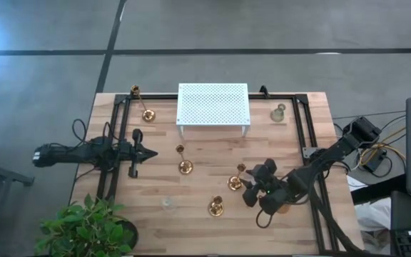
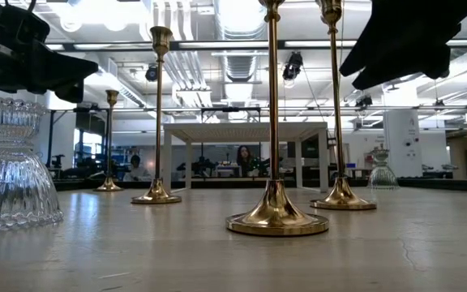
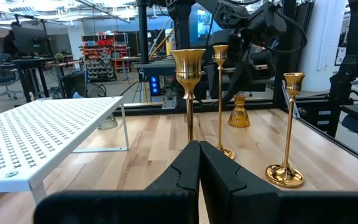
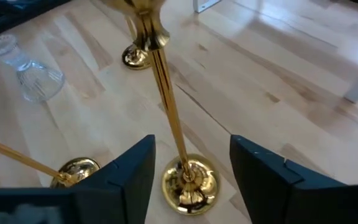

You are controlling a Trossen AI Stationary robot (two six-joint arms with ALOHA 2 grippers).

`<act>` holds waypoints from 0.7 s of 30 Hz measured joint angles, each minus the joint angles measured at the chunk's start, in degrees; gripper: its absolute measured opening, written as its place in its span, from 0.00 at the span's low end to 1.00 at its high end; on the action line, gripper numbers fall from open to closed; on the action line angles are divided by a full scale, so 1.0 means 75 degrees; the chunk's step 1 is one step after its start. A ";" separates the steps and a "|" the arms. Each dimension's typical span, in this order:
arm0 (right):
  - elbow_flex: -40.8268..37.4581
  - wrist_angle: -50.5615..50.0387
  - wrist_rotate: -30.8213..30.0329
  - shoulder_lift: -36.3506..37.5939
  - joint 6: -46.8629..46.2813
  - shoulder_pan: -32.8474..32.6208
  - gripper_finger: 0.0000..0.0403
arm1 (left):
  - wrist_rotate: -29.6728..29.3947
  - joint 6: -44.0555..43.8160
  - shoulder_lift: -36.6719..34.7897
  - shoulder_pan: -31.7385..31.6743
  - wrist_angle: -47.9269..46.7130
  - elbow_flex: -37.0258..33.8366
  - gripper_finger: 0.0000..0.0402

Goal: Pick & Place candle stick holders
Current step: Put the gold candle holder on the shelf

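Observation:
I will next grab the candle stick holder by its slender stem (image 4: pixel 173 112) with my right gripper. Then it can go on the white rack.
Several brass candle stick holders stand upright on their round bases on the wooden table. One (image 1: pixel 147 114) is at the far left and one (image 1: pixel 185 166) in the middle. Two stand nearer: one (image 1: pixel 235 183) beside my right gripper and one (image 1: pixel 215 208) by the near edge. A clear glass holder (image 1: pixel 168 205) sits near the front, and another squat one (image 1: pixel 278 113) at the far right. My right gripper (image 4: pixel 192 149) is open, its fingers on either side of a tall brass holder's stem (image 4: pixel 166 106), above its base (image 4: pixel 189 183), without touching it. My left gripper (image 3: pixel 197 168) is shut at the table's left, holding nothing.
A white perforated rack (image 1: pixel 213 106) stands at the far middle of the table. A black frame (image 1: pixel 302 132) runs along the table's sides. A potted plant (image 1: pixel 84 228) sits at the near left corner. Bare wood lies between the rack and the holders.

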State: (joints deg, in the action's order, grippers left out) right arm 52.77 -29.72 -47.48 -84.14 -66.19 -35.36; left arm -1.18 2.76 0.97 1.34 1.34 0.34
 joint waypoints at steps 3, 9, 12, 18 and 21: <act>0.0003 0.0321 0.0003 0.0000 0.0297 0.0084 0.51 | 0.0001 -0.0003 0.0000 0.0000 0.0000 0.0000 0.03; 0.0006 0.0648 0.0002 -0.0003 0.0775 0.0369 0.47 | 0.0001 -0.0003 0.0000 -0.0003 0.0000 0.0000 0.03; 0.0006 0.0645 0.0000 -0.0003 0.0784 0.0481 0.43 | 0.0001 0.0000 0.0000 -0.0002 0.0003 0.0000 0.03; 0.0006 0.0762 0.0002 -0.0006 0.1012 0.0554 0.32 | 0.0002 -0.0003 0.0000 -0.0003 0.0003 0.0000 0.03; 0.0006 0.0902 0.0003 -0.0006 0.1203 0.0554 0.24 | 0.0004 -0.0002 0.0000 -0.0002 0.0003 0.0000 0.03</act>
State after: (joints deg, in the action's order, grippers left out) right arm 52.82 -22.95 -47.46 -84.18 -57.17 -31.20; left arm -1.15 2.75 0.97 1.33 1.37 0.34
